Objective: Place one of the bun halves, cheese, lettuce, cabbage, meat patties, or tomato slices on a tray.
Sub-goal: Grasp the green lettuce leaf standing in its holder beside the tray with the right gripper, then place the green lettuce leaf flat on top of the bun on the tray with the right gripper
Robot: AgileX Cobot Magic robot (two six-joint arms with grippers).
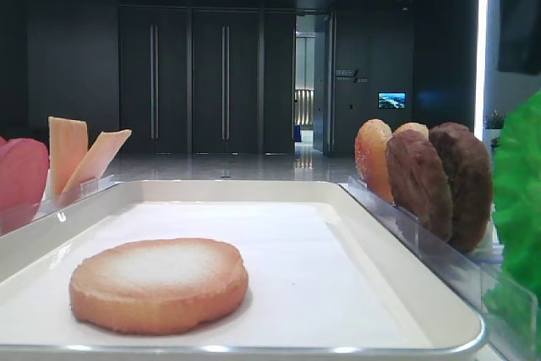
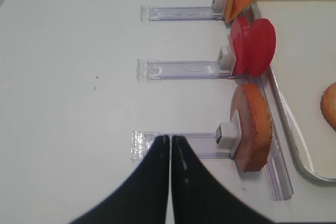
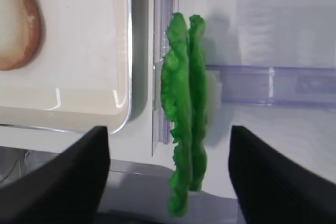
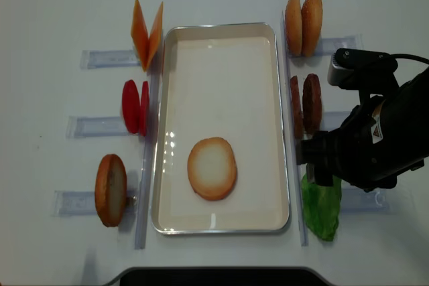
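Observation:
My right gripper picks up the lettuce leaf by its free top edge next, since the clear rack closes around the leaf's lower side.
A bun half [image 4: 212, 168] lies flat, pale face up, on the white tray [image 4: 221, 45]. Two green lettuce leaves [image 3: 184, 93] stand on edge in a clear rack right of the tray. My right gripper [image 3: 168, 129] is open around them, one finger on each side, with neither touching a leaf. The left gripper [image 2: 170, 137] is shut and empty above the outer end of a rack that holds another bun half [image 2: 252, 127]. Cheese [image 4: 147, 31], tomato slices [image 4: 135, 106] and meat patties [image 4: 305, 104] stand in their racks.
Clear plastic racks [image 2: 178, 69] line both long sides of the tray. Two more bun halves [image 4: 303, 25] stand at the far right. The right arm [image 4: 375, 138] hangs over the rack beside the patties. The table's front edge lies just below the tray.

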